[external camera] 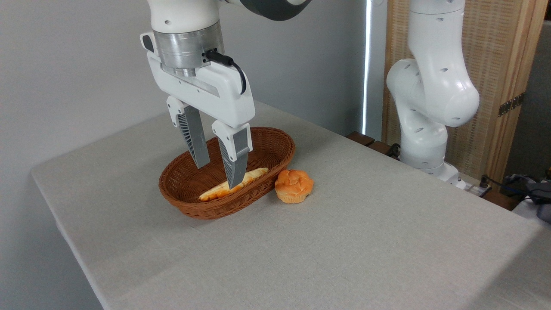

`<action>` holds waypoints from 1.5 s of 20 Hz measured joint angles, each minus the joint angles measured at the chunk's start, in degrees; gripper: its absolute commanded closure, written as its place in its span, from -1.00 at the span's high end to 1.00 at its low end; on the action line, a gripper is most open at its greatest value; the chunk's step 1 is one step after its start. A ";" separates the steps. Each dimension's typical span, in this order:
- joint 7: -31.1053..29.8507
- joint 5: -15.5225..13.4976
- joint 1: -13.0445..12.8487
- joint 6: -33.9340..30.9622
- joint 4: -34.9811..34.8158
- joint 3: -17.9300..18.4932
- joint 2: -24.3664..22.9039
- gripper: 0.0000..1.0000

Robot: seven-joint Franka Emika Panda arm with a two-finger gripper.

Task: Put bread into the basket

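I should next grab the bread by its lumpy knotted top (294, 179) to put it into the basket.
The bread (294, 185), a small round orange-golden bun with a lumpy knotted top, rests on the grey tablecloth just right of the basket (181, 185), touching or nearly touching its rim. The basket is an oval reddish-brown wicker one with low sides. My gripper (218, 175) hangs over the basket's inside, pointing down, its two fingers apart with nothing between them. It stands left of the bun and clear of it.
A long thin pale-yellow loaf (234, 184) lies inside the basket, partly behind my front finger. The arm's white base (426, 142) stands at the table's far right edge. Cables and dark gear (527, 189) sit beyond it. The table's near-left edge (64, 224) drops off.
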 measured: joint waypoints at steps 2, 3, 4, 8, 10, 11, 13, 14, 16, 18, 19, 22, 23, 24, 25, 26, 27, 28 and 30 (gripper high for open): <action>0.00 0.00 -0.11 -0.81 0.00 -0.01 -0.01 1.00; 0.00 0.00 -0.11 -1.31 -0.01 -0.01 -0.01 1.00; 0.00 0.00 -0.11 -1.45 -0.01 -0.01 -0.01 1.00; 0.00 0.00 -0.11 -1.49 -0.01 -0.01 -0.01 1.00; 0.00 0.00 -0.12 -1.49 -0.02 -0.01 -0.01 1.00; 0.00 0.00 -0.11 -1.49 -0.02 0.00 -0.01 1.00; 0.00 0.00 -0.11 -1.50 -0.02 -0.01 -0.01 1.00; 0.00 0.00 -0.12 -1.50 -0.02 -0.01 -0.01 1.00; 0.00 0.00 -0.12 -1.50 -0.02 0.00 -0.01 1.00; 0.00 0.00 -0.11 -1.50 -0.02 0.00 -0.01 1.00; 0.00 0.00 -0.12 -1.50 -0.02 0.00 -0.01 1.00; 0.00 0.00 -0.12 -2.00 -0.02 0.00 -0.01 1.00; 0.00 0.00 -0.12 -2.22 -0.02 0.00 -0.01 1.00; 0.00 0.00 -0.11 -2.38 -0.03 0.00 -0.01 1.00; 0.00 0.00 -0.11 -2.43 -0.03 0.00 -0.01 1.00; 0.00 0.00 -0.11 -2.44 -0.04 0.00 -0.01 1.00; 0.01 0.00 -0.11 -2.45 -0.04 0.00 -0.01 1.00; 0.03 0.00 -0.11 -2.55 -0.04 0.00 -0.01 1.00; 0.70 0.00 -0.11 -2.77 -0.08 0.00 -0.01 1.00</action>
